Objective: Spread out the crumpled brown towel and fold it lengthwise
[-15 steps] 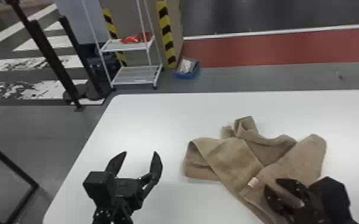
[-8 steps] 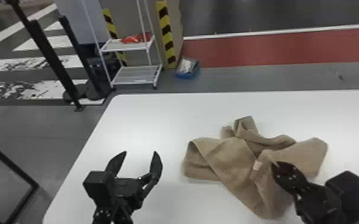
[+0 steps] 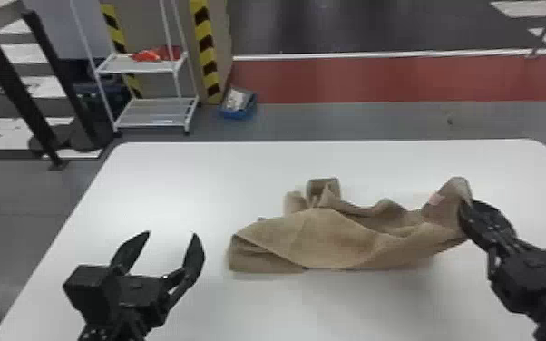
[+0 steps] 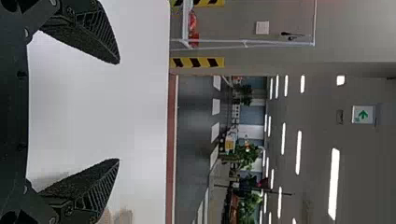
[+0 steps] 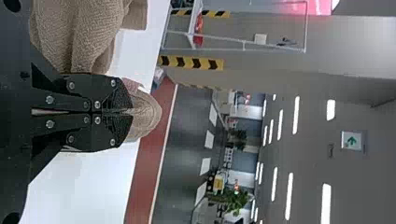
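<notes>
I should next grab the brown towel with my left gripper by its loose opposite corner [image 3: 239,247], to spread it out from its tagged end [image 3: 437,199].
The crumpled brown towel [image 3: 331,240] lies on the white table, its right end raised and drawn toward the right, with a pale tag near that end. At this end my right gripper [image 3: 469,208] is closed on the cloth; in the right wrist view the pressed-together right gripper [image 5: 132,112] pinches the brown towel [image 5: 88,32]. Left of the towel, my left gripper [image 3: 171,233] stands open above the table, nothing between its fingers. The left wrist view has the left gripper [image 4: 119,111] spread wide, with a bit of towel [image 4: 122,216] beyond one finger.
The white table [image 3: 158,181] extends around the towel, its far edge and rounded far corners in view. Beyond it on the floor stand a white wire shelf [image 3: 149,113], a blue bin [image 3: 239,105] and black posts [image 3: 9,77].
My right gripper has moved right and away from the robot, pulling the towel's end along and lifting it. The towel is now stretched more sideways. My left gripper has stayed where it was.
</notes>
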You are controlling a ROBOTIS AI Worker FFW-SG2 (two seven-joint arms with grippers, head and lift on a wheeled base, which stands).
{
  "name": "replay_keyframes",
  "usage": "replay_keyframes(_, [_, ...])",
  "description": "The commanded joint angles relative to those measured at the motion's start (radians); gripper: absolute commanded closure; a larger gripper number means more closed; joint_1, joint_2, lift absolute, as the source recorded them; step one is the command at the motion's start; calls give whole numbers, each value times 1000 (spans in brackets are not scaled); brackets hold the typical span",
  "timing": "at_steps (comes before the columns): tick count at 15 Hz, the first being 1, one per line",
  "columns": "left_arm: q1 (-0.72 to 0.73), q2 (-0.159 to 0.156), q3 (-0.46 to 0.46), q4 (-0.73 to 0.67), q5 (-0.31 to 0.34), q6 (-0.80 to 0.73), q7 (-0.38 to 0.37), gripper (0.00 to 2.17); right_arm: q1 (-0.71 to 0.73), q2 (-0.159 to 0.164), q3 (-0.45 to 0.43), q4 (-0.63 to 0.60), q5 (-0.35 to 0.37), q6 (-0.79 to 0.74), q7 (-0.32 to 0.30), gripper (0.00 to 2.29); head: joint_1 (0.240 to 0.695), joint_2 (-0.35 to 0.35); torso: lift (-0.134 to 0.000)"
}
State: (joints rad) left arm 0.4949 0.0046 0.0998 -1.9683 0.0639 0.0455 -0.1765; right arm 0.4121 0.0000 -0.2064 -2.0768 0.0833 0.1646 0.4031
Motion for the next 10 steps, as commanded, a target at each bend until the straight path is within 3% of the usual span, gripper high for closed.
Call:
replay_keyframes(1, [-35,-7,0,0,-12,123,-139,191,13,1,-24,29,3,-3,6,1740,695,-10,-124])
replay_keyframes(2, [-44,-7,-5,0,-21,132,-192,194,16,1,-25,43,7,-9,10,1740,695,-40,-124])
replay_keyframes(5, [-87,-7,-52,3,-85,251,-256,201,17,1,-28,54,18,-6,10,1740,695,-109,-124])
replay_keyframes(10, [-124,-7,-83,11,-110,439,-285,205,17,1,-27,52,29,-3,10,1740,695,-152,-124])
